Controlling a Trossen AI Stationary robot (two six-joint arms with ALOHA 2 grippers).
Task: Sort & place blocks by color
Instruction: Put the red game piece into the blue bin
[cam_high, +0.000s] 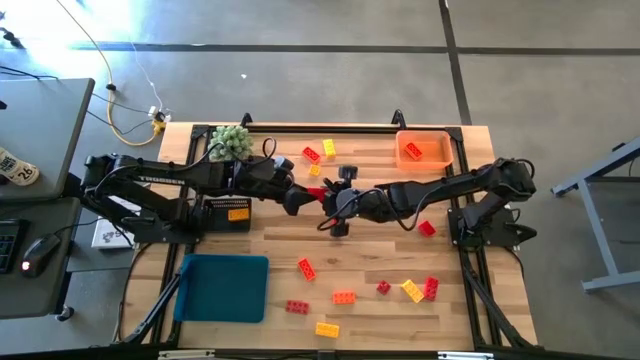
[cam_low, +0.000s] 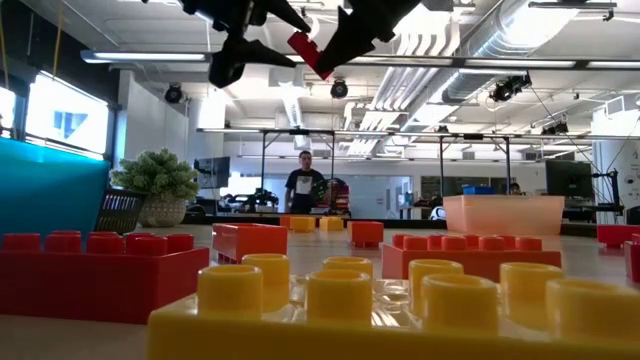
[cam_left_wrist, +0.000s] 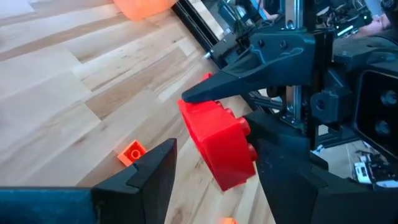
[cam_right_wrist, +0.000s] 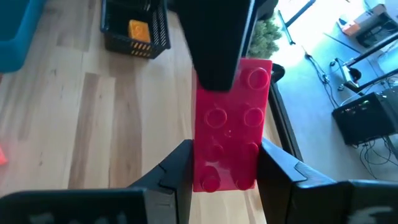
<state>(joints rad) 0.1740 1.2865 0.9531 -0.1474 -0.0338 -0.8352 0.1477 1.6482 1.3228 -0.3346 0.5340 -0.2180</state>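
Note:
My left gripper needs to sort the red block into the blue tray (cam_high: 224, 288), so it will grab the block by its loose end (cam_high: 312, 190).
A red block (cam_left_wrist: 217, 143) hangs in the air over the middle of the table, with my right gripper (cam_right_wrist: 225, 149) shut on it. My left gripper (cam_high: 303, 198) faces it from the table's left and is open. Its two fingers stand on either side of the block's free end (cam_low: 300, 42). One left finger (cam_right_wrist: 217, 43) crosses in front of the studded face; I cannot tell whether it touches. Other red, orange and yellow blocks (cam_high: 345, 297) lie flat on the wood. My right gripper pinches the red block's two long sides (cam_right_wrist: 200, 168) between its two fingers, at one end of the block. The fingers come from the table's right, slanting down, and lie at a steep angle to the block's length. The block is lifted clear, tilted, its other end sticking out toward my left gripper.
An orange tray (cam_high: 423, 150) with a red block stands at the far right and a blue tray (cam_high: 222, 288) at the near left. A black basket (cam_high: 228, 213) holding a yellow block and a green plant ball (cam_high: 230, 142) sit under my left arm.

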